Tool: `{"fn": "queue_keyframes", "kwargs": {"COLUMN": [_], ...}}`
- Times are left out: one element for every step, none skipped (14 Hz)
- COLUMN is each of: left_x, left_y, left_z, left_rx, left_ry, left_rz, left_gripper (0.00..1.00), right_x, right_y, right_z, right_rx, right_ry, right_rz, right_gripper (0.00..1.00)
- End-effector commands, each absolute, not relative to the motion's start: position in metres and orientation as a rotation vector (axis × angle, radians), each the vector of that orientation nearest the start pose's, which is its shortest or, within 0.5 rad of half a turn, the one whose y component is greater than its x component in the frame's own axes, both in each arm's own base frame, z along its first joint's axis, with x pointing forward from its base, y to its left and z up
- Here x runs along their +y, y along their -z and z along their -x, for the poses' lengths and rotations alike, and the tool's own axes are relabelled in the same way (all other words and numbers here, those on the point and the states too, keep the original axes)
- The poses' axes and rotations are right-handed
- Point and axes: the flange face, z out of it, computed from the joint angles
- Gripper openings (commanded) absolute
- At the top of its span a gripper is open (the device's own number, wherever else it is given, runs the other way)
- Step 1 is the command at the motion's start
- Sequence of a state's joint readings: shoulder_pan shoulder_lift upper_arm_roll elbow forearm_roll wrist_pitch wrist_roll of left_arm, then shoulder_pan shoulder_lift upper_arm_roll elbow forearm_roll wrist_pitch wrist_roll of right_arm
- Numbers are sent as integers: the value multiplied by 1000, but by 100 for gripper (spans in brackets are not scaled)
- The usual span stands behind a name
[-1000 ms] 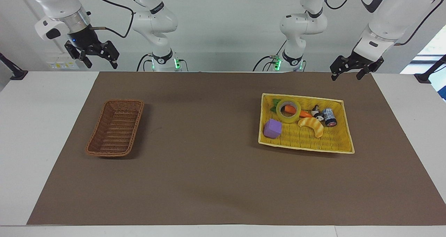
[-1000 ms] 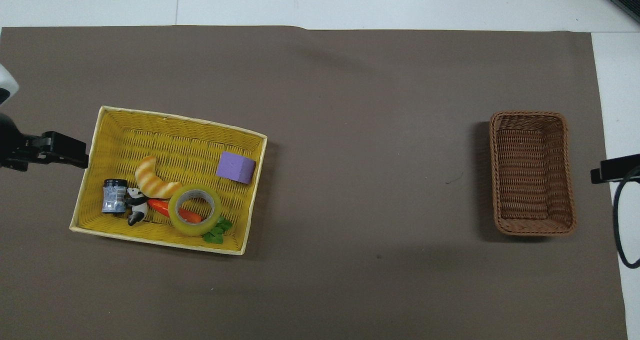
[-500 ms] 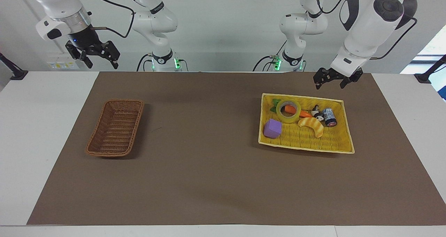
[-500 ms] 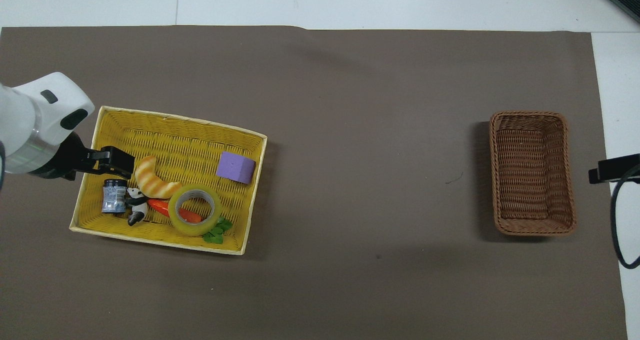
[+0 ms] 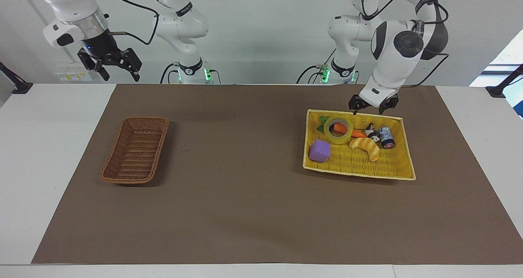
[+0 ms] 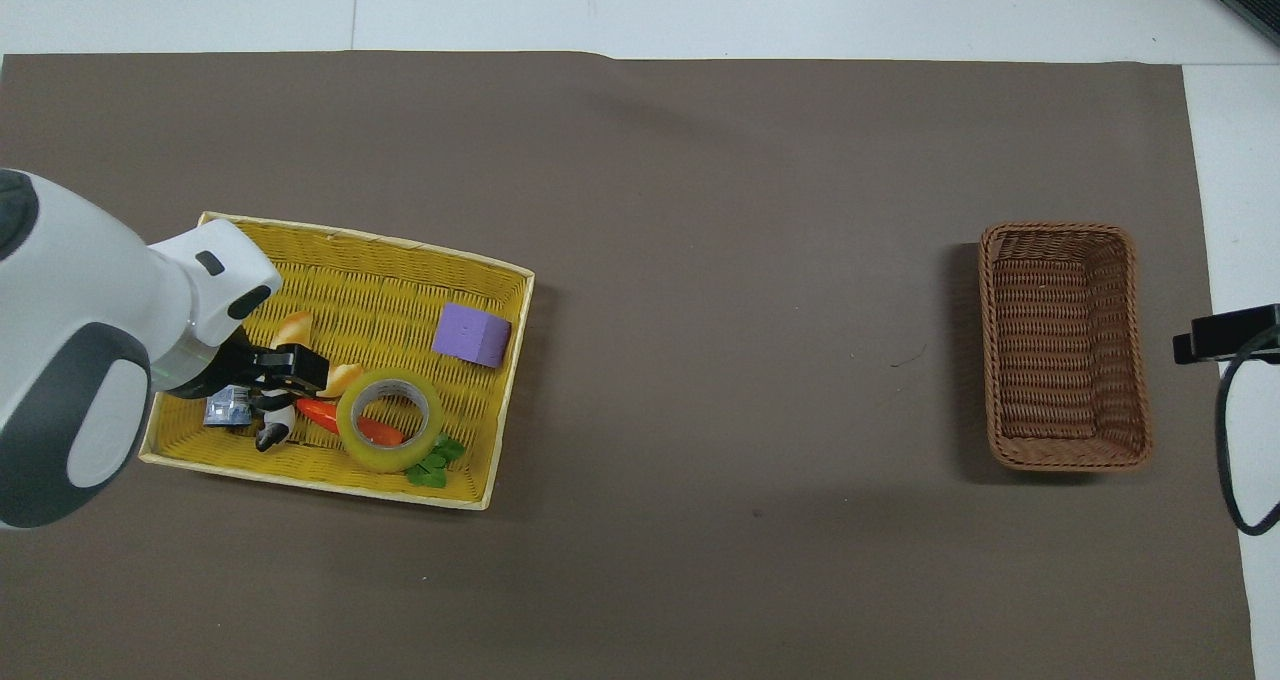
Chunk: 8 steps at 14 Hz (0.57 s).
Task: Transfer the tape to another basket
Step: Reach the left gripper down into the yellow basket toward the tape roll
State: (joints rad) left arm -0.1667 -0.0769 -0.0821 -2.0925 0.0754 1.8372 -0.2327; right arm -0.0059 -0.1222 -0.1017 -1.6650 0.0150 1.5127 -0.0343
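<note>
Next, my left gripper grabs the tape's narrow ring side (image 6: 347, 422), because the tape is a wide roll with an open hole in its middle (image 6: 390, 418).
The tape (image 5: 338, 130), a yellow translucent roll, lies flat in the yellow tray (image 5: 359, 163) on a toy carrot (image 5: 358, 134). It also shows in the overhead view (image 6: 390, 420). My left gripper (image 5: 372, 107) is open and empty. It hangs over the tray's rim nearest the robots, beside the tape and apart from it. In the overhead view the left gripper (image 6: 285, 372) covers part of the croissant toy (image 6: 345, 372). The brown wicker basket (image 5: 135, 149) stands empty at the right arm's end (image 6: 1065, 345). My right gripper (image 5: 116, 68) waits open, high near that end's edge.
The yellow tray (image 6: 380, 290) also holds a purple cube (image 6: 471, 334), a panda figure (image 6: 272, 428) and a small jar (image 6: 225, 410). A brown mat (image 5: 245, 196) covers the table between the tray and the basket.
My left arm has swung in from the table's end and come down over the yellow tray, closer to the tape. The right arm has barely moved.
</note>
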Motion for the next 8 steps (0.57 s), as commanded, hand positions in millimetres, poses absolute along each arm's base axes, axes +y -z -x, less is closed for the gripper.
{"fn": "queue_keyframes", "kwargs": {"left_x": [-147,-148,-148,-149,-147,-146,-145,-142], "left_y": [-387,-374,-369,-364,-353,-346,-342,-341], "left_z": [-467,-463,-460,-457,-452,-446,-441,-441], "left_rx": [-55,-110,-128,-144,-154,-188,-220,-226], "left_ry": [-180,-152,-139,-142,-145,-124,-121,-126], "left_rz": [2917,2924,2926,2926,2927,2932,2930,2928], "left_gripper": [100,100,100,100,100,90,43,24], "right_x": [-56,-56,-56,-56,-56,-56,-56,-56], "right_y": [-639,-638,-639,-639,-638,-639,-638,-637], "right_z": [-502,-503,-504,-504,-504,-503,-503,-503], "right_rx": [96,96,94,91,91,89,91,91], "right_ry": [-14,-12,0,-3,-12,-10,-12,-10], "right_rz": [3111,3112,3113,3113,3112,3112,3112,3112], "right_gripper": [100,100,100,100,100,100,100,100]}}
